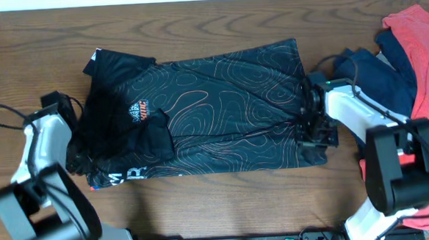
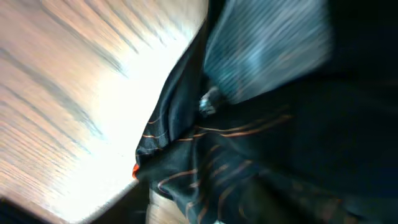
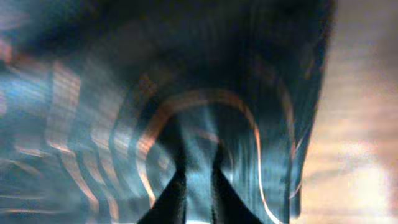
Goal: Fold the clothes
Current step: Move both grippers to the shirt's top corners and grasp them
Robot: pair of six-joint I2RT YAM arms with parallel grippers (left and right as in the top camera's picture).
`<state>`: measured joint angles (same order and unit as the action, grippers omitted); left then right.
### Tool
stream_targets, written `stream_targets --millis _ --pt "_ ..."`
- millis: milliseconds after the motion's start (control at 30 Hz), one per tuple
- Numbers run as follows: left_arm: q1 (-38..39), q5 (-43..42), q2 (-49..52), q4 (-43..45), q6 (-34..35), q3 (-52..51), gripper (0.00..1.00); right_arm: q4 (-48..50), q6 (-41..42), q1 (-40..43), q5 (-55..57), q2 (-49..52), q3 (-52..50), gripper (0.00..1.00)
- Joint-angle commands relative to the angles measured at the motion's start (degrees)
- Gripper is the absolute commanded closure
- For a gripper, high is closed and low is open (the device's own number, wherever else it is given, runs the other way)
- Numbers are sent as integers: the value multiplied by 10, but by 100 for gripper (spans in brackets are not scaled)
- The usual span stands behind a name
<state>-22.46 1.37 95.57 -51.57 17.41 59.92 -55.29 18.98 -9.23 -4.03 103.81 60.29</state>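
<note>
The black jersey (image 1: 221, 112) should be folded evenly over itself, so my left gripper should next grab it by its far left corner, beyond the bunched sleeve.
The black jersey (image 1: 221, 112) with thin orange contour lines lies spread across the middle of the table, its left sleeve part bunched over the logo. My right gripper (image 1: 307, 130) is at the jersey's right edge. In the right wrist view its two dark fingers (image 3: 198, 163) stand close together with a ridge of the jersey (image 3: 155, 93) pinched between them. My left gripper (image 1: 74, 146) is at the jersey's left edge by the sleeve. The left wrist view is blurred, with jersey cloth (image 2: 267, 124) on the right and bare wood on the left, and its fingers do not show clearly.
A navy garment (image 1: 367, 75) and a red garment (image 1: 424, 57) lie heaped at the right end of the wooden table (image 1: 226, 207), close behind my right arm. Bare wood (image 2: 81, 93) shows left of the jersey.
</note>
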Motion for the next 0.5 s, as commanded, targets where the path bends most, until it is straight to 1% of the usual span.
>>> stream_targets --millis 0,33,67,133,200,267,367,467 --pt "-1 -42 -49 24 -10 35 20 36 11 11 12 -56 18 60" --pt "-1 -64 -61 45 -26 41 13 57 11 15 12 -69 20 39" --pt "-1 -85 -69 66 -38 47 6 83 11 19 11 -82 21 33" --pt "-1 -132 -75 116 -56 57 0 123 -1 27 -1 -99 22 33" --pt "0 -185 -67 168 -67 70 1 151 -10 33 -24 -110 23 33" --pt "1 -212 -47 205 -67 87 1 162 -10 34 -40 -113 24 33" --pt "12 -219 11 247 -70 134 2 162 -13 34 -39 -113 24 32" --pt "28 -219 83 252 -77 201 2 157 -13 33 -39 -113 24 32"
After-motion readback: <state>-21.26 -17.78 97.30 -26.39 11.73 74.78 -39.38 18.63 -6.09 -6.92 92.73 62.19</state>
